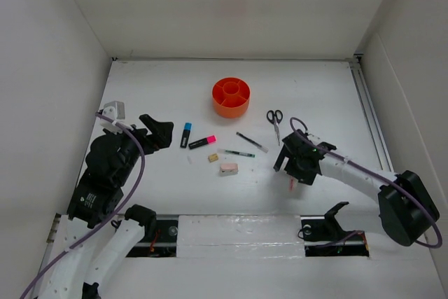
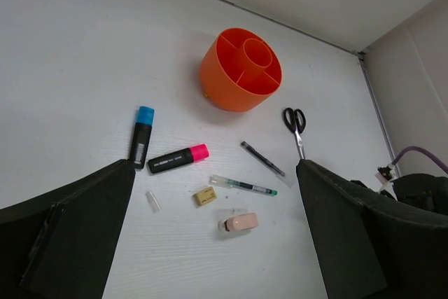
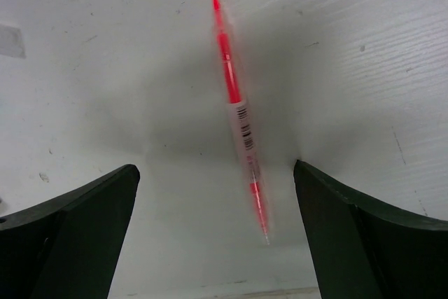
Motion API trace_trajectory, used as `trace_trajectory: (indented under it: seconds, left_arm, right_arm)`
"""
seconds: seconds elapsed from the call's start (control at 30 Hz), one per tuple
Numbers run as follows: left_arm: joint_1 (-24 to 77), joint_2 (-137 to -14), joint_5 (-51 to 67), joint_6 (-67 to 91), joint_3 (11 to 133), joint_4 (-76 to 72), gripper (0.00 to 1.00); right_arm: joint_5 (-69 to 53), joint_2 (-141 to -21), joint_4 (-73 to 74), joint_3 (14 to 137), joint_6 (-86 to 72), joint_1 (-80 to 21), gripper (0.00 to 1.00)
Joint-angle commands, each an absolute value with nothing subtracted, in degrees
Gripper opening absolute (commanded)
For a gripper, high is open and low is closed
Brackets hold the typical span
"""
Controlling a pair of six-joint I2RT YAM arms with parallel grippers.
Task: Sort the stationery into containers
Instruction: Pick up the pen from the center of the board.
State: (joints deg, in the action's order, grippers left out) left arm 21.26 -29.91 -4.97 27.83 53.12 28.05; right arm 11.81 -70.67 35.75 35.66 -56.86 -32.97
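The fingers of my right gripper meet their shadows on the tabletop beside the pink-red pen (image 1: 291, 185) (image 3: 238, 113), so my right gripper needs to close on the pen.
The orange round container (image 1: 231, 97) (image 2: 241, 69) stands at the back centre of the table. In front of it lie the stationery: a blue-capped highlighter (image 1: 185, 135) (image 2: 142, 136), a pink-capped highlighter (image 1: 202, 142) (image 2: 178, 159), two slim pens (image 1: 251, 142) (image 1: 236, 153), a tan eraser (image 1: 213, 157) (image 2: 204, 196), a pinkish eraser (image 1: 228, 169) (image 2: 241, 223) and scissors (image 1: 274, 122) (image 2: 295, 124). My left gripper (image 1: 155, 131) (image 2: 215, 169) hangs open left of them, holding nothing. My right gripper (image 1: 297, 166) (image 3: 215, 168) is open, low over a pink-red pen (image 3: 238, 113) (image 1: 291, 185) lying between its fingers.
A small clear cap (image 2: 152, 201) lies left of the tan eraser. White walls close the table on the left, back and right. A metal rail (image 1: 371, 124) runs along the right side. The arm bases sit at the near edge.
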Motion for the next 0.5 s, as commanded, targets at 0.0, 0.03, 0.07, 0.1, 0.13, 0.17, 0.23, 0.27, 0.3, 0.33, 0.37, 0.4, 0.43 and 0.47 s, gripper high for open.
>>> trace_trajectory:
  seconds: [0.0,0.03,0.07,0.1,0.13,0.17,0.23,0.27,0.3,0.33,0.37,0.4,0.43,0.47]
  left_arm:
    - [21.0,-28.7,-4.9,26.9,53.0,25.7,1.00]
    - [21.0,-28.7,-4.9,26.9,53.0,25.7,1.00]
    - [21.0,-28.7,-4.9,26.9,53.0,25.7,1.00]
    - [21.0,-28.2,-4.9,26.9,53.5,25.7,1.00]
    - [21.0,-28.2,-4.9,26.9,53.5,25.7,1.00]
    - [21.0,-28.2,-4.9,26.9,53.5,26.2,1.00]
    - [21.0,-27.6,-5.4,26.9,53.5,26.2,1.00]
    - [21.0,-27.6,-5.4,26.9,54.0,26.2,1.00]
    - [21.0,-27.6,-5.4,26.9,54.1,26.2,1.00]
    - [21.0,-27.0,-5.4,26.9,54.1,26.2,1.00]
    - [21.0,-27.0,-5.4,26.9,54.1,26.2,1.00]
    - [21.0,-27.0,-5.4,26.9,54.1,26.2,1.00]
    - [21.0,-27.0,-5.4,26.9,54.1,26.2,1.00]
    - [21.0,-27.0,-5.4,26.9,54.1,26.2,1.00]
  right_arm:
    - [12.0,-72.8,37.2,38.8,-55.5,-33.1,0.97]
    - [12.0,-72.8,37.2,39.5,-54.9,-33.1,0.95]
    - [12.0,-73.6,37.2,39.5,-54.9,-33.1,0.92]
    - [12.0,-74.2,37.7,40.0,-54.2,-33.1,0.88]
    - [12.0,-74.2,37.7,40.0,-54.2,-33.1,0.83]
    - [12.0,-74.8,37.7,40.5,-53.4,-33.1,0.70]
    - [12.0,-75.7,38.7,41.0,-52.8,-32.4,0.57]
    - [12.0,-76.5,38.7,41.0,-51.8,-31.6,0.46]
    - [12.0,-76.5,38.7,41.0,-51.2,-30.9,0.43]
    - [12.0,-76.5,39.2,41.0,-51.2,-30.8,0.39]
    - [11.4,-77.0,39.2,41.0,-51.2,-29.9,0.35]
    - [11.4,-77.0,39.2,41.0,-50.5,-29.9,0.26]
    - [11.4,-77.0,39.2,41.6,-50.5,-29.9,0.20]
    - [10.9,-77.7,39.2,41.6,-50.0,-29.3,0.13]
